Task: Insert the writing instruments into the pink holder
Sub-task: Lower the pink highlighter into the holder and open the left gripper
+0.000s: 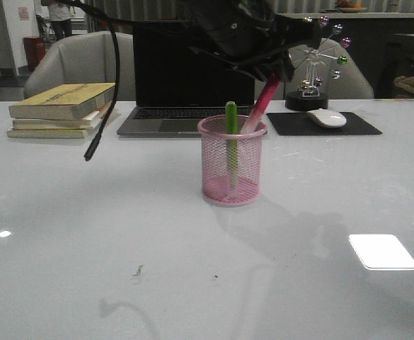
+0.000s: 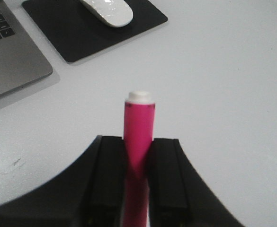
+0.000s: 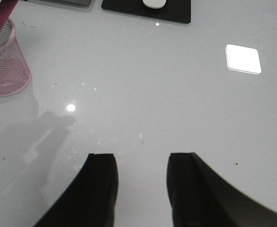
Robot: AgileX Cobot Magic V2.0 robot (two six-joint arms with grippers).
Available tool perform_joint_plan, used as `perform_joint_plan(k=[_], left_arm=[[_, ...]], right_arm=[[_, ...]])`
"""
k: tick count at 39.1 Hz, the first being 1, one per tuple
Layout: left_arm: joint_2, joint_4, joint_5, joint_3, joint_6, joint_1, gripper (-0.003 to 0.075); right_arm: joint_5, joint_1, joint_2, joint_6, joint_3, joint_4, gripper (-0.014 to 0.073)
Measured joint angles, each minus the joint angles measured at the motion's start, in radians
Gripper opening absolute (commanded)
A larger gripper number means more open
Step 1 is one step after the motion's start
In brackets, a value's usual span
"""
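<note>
The pink marker's lower end (image 1: 246, 130) stands inside the pink holder's rim, so the marker would rest in the holder. It is now time for my left gripper to open.
The pink holder (image 1: 232, 170) stands mid-table with the green marker (image 1: 231, 134) upright inside it. The pink marker (image 1: 263, 103) leans to the right, its lower end inside the cup's rim and its upper end in my left gripper (image 1: 274, 71) above. In the left wrist view, the left gripper (image 2: 138, 139) is shut on the pink marker (image 2: 139, 118), whose white end points away from the fingers. My right gripper (image 3: 140, 158) is open and holds nothing, above bare table to the right of the holder (image 3: 5, 71).
Behind the holder sits an open laptop (image 1: 185, 92). A stack of books (image 1: 61, 110) lies at the back left. A white mouse (image 1: 325, 117) rests on a black pad (image 1: 355, 127) at the back right, behind it a small wheel ornament (image 1: 313, 71). A black cable (image 1: 104, 106) hangs at the left.
</note>
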Motion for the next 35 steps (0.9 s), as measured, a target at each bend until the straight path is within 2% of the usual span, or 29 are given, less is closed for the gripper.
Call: perform_joint_plan(k=[6, 9, 11, 17, 20, 22, 30, 35], left_arm=[[-0.002, 0.000, 0.007, 0.000, 0.000, 0.001, 0.0097], [-0.002, 0.000, 0.007, 0.000, 0.000, 0.002, 0.0134], [-0.003, 0.000, 0.009, 0.000, 0.000, 0.002, 0.0190], [-0.003, 0.000, 0.012, 0.000, 0.000, 0.004, 0.0486], [-0.003, 0.000, 0.012, 0.000, 0.000, 0.004, 0.0557], [-0.003, 0.000, 0.012, 0.000, 0.000, 0.004, 0.0552], [-0.029, 0.023, 0.054, 0.000, 0.000, 0.004, 0.0453], [-0.087, 0.066, 0.092, 0.002, 0.092, 0.004, 0.0441]], right_arm=[[0.000, 0.000, 0.000, 0.000, 0.000, 0.000, 0.0386], [0.000, 0.000, 0.000, 0.000, 0.000, 0.000, 0.0386], [0.000, 0.000, 0.000, 0.000, 0.000, 0.000, 0.0386], [0.000, 0.000, 0.000, 0.000, 0.000, 0.000, 0.0386], [0.000, 0.000, 0.000, 0.000, 0.000, 0.000, 0.0386], [0.000, 0.000, 0.000, 0.000, 0.000, 0.000, 0.0386], [0.000, 0.000, 0.000, 0.000, 0.000, 0.000, 0.0386], [0.000, 0.000, 0.000, 0.000, 0.000, 0.000, 0.0386]])
